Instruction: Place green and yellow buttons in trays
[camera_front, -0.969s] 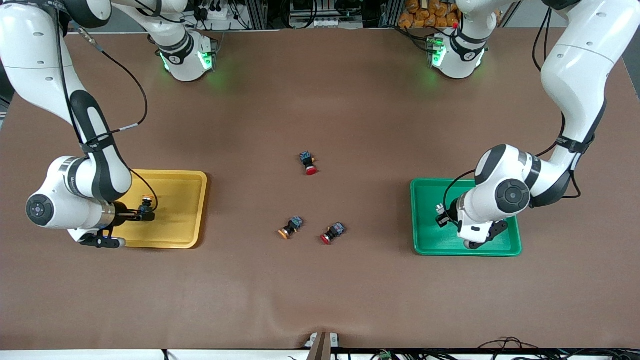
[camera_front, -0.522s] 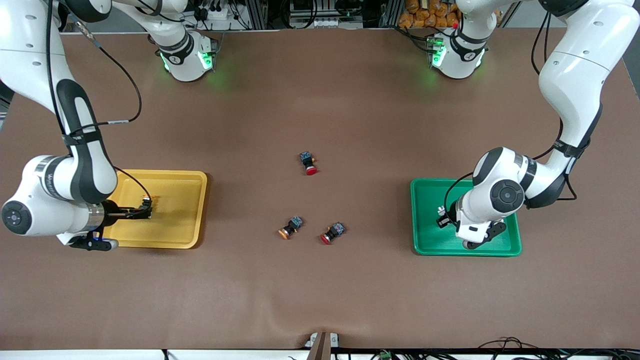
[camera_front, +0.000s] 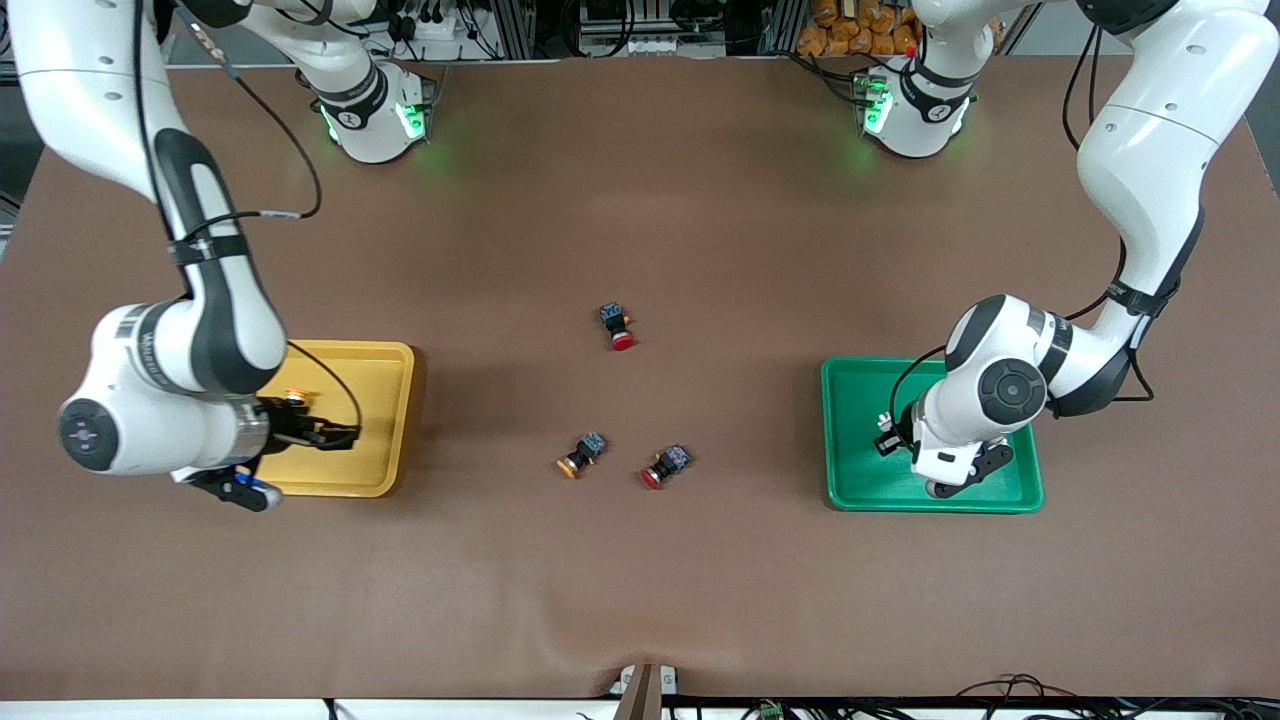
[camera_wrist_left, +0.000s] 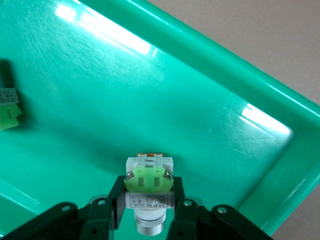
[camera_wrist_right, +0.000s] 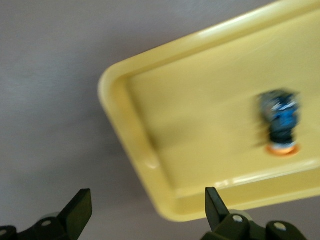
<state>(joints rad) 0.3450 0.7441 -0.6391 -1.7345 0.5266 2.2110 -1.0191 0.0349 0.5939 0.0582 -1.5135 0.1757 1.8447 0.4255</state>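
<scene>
The green button is low over the bottom of the green tray, inside the tray's rim, so it would lie in the tray if my left gripper opened. My left gripper should open now.
My left gripper (camera_wrist_left: 148, 212) is shut on a whitish-grey button with a light green part (camera_wrist_left: 148, 186), low over the green tray (camera_wrist_left: 210, 125); whether it touches the floor I cannot tell. A second green button (camera_wrist_left: 7, 107) lies in the same tray. In the front view the left gripper (camera_front: 886, 437) is over the green tray (camera_front: 850, 480). My right gripper (camera_wrist_right: 147, 210) is open and holds nothing above a corner of the yellow tray (camera_wrist_right: 150, 150). A yellow-capped button (camera_wrist_right: 281, 124) lies in that tray (camera_front: 385, 400). Another yellow button (camera_front: 580, 455) lies on the mat mid-table.
Two red-capped switches lie on the brown mat: one (camera_front: 666, 466) beside the loose yellow button, the other (camera_front: 617, 327) farther from the front camera. The right gripper (camera_front: 348, 437) hangs over the yellow tray's side toward the table's middle.
The right arm swung outward, then back toward the table's middle, leaving the yellow button in the yellow tray. The left arm has barely shifted over the green tray.
</scene>
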